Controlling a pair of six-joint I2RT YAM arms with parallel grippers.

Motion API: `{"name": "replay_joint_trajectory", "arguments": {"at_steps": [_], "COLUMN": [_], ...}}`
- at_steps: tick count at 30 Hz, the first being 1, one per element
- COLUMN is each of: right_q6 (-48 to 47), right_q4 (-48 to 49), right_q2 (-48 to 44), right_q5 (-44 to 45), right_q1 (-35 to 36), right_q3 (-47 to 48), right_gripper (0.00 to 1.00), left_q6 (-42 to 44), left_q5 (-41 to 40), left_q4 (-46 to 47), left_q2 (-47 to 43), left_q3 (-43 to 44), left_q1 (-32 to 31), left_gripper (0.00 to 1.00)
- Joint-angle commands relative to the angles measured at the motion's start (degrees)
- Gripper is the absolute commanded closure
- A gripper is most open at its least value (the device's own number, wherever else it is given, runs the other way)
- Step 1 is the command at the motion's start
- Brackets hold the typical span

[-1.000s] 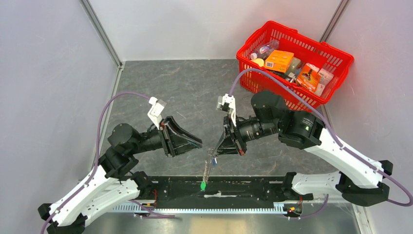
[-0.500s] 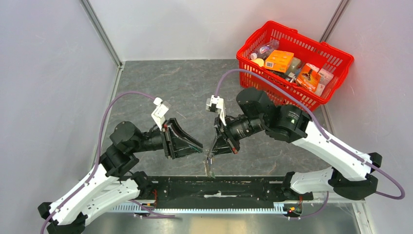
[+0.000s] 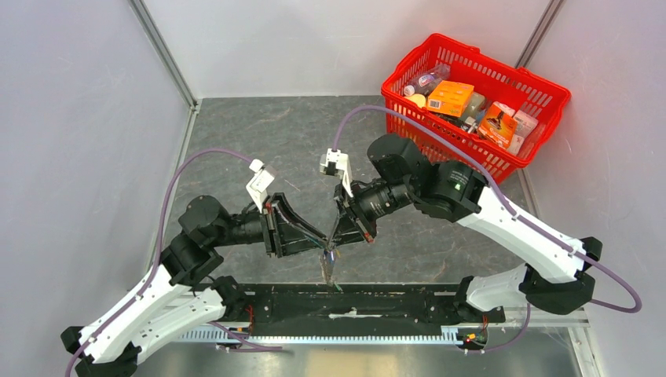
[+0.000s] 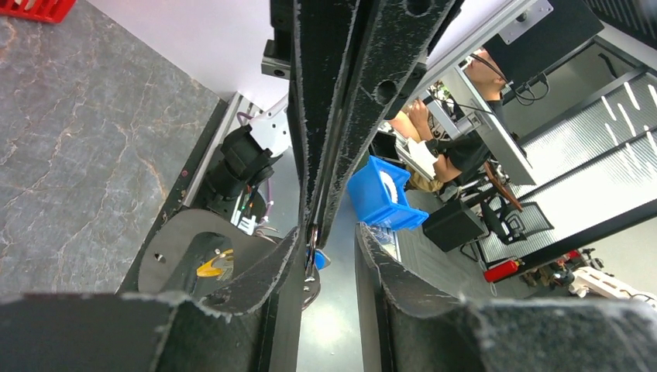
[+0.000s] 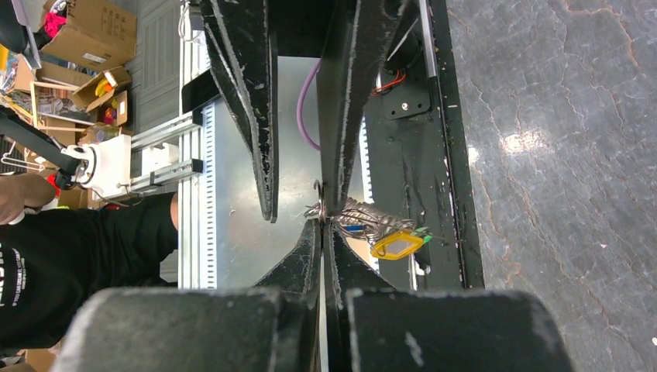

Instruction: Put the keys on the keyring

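I should close my left gripper on the keyring now. Its small metal ring is in the gap between both fingers, level with their ends.
My right gripper (image 3: 333,246) (image 5: 323,215) is shut on the metal end of the keyring (image 5: 364,225). Its yellow tag (image 5: 395,245) and a green tag (image 5: 422,230) bunch beside the closed tips, and it hangs as a short clump (image 3: 328,267) in the top view. My left gripper (image 3: 320,242) (image 4: 329,232) is open and meets the right one tip to tip. The right gripper's closed tips and the small ring (image 4: 312,285) lie against its left finger (image 4: 271,271). A blue-headed key (image 4: 320,260) shows at the ring; whether it is threaded on is unclear.
A red basket (image 3: 491,67) full of boxes and bottles stands at the back right. A black rail (image 3: 393,302) runs along the near edge just below the hanging keyring. Grey walls close in both sides.
The right arm has swung left, carrying the keyring until its tips meet the left gripper. The left gripper has edged right. The keyring hangs shorter than before.
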Motion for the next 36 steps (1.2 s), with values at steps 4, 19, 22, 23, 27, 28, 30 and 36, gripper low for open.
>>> {"name": "replay_joint_trajectory", "arguments": {"at_steps": [4, 19, 22, 23, 27, 28, 30, 36], "right_q6": [-0.94, -1.16, -1.38, -1.37, -1.35, -1.3, -0.63, 3.01], "right_q4": [1.28, 1.36, 1.36, 1.37, 1.92, 2.29, 3.68, 9.03], "right_q2": [0.94, 0.64, 0.46, 0.37, 0.15, 0.09, -0.47, -3.58], "right_q5": [-2.04, -2.28, -2.43, -2.52, -2.66, -2.74, -3.23, -2.57], "right_q1": [0.0, -0.02, 0.0, 0.0, 0.0, -0.04, 0.0, 0.05], "right_q3": [3.77, 3.21, 2.91, 2.78, 2.39, 2.09, 1.33, -1.97], "right_gripper": [1.0, 1.0, 1.0, 1.0, 1.0, 1.0, 0.98, 0.76], "left_q6": [2.77, 3.14, 3.34, 3.26, 3.08, 3.17, 2.57, 0.09], "left_q5": [2.06, 2.22, 2.41, 2.37, -0.39, -0.93, -2.04, -3.65], "left_q4": [-0.52, -0.55, -0.32, -0.04, 0.62, 0.63, 1.42, 5.8], "left_q2": [-0.9, -1.23, -1.1, -1.16, -2.62, -2.86, -3.41, -5.65], "left_q3": [0.57, 0.26, 0.3, 0.3, 0.06, 0.02, -0.58, -2.67], "left_q1": [-0.11, -0.11, -0.11, -0.13, -0.11, -0.11, -0.06, -0.11], "left_gripper": [0.73, 0.92, 0.98, 0.98, 0.98, 0.98, 0.98, 0.98]}}
